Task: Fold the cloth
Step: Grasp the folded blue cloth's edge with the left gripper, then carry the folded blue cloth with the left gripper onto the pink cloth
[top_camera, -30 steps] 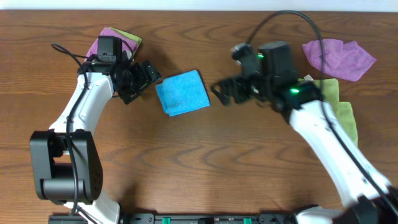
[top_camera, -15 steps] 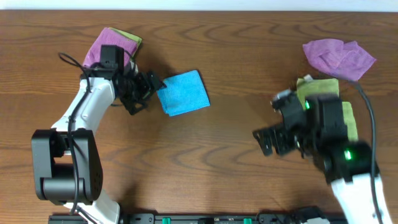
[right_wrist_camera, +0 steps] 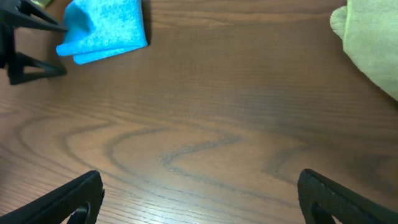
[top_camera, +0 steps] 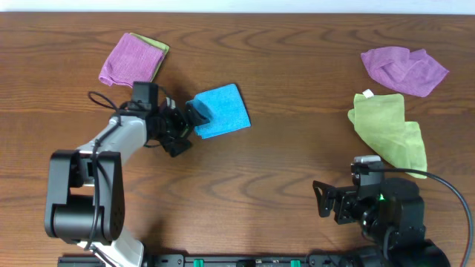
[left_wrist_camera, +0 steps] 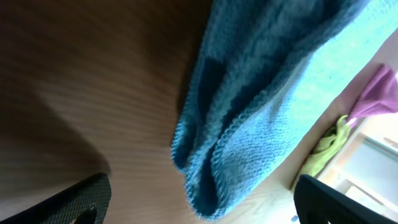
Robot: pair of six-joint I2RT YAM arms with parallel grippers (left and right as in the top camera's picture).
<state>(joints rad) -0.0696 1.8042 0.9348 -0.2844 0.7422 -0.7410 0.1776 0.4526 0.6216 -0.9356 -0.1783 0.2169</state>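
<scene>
The folded blue cloth needs to be laid folded on top, so my left gripper should next pinch its layers together and grab it by its edge nearest the purple cloth.
A folded blue cloth [top_camera: 220, 110] lies on the wooden table, left of centre. My left gripper [top_camera: 188, 127] is open at the cloth's left edge, one finger on top of that edge and one below it. In the left wrist view the folded blue cloth [left_wrist_camera: 267, 81] runs from the centre to the upper right, its corner between my open fingers [left_wrist_camera: 199, 199], with bare wood at left. My right gripper [top_camera: 326, 205] is open and empty near the table's front right. The right wrist view shows the blue cloth [right_wrist_camera: 106, 31] far off at upper left, with bare wood between the open fingers [right_wrist_camera: 199, 199].
A purple cloth on a green one [top_camera: 132, 57] lies at the back left. A crumpled purple cloth [top_camera: 404, 68] is at the back right, with a crumpled green cloth [top_camera: 390, 127] in front of it, also in the right wrist view [right_wrist_camera: 370, 43].
My right arm has pulled away from the blue cloth to the front right of the table. My left gripper has slid toward the front and right, onto the cloth's left edge.
</scene>
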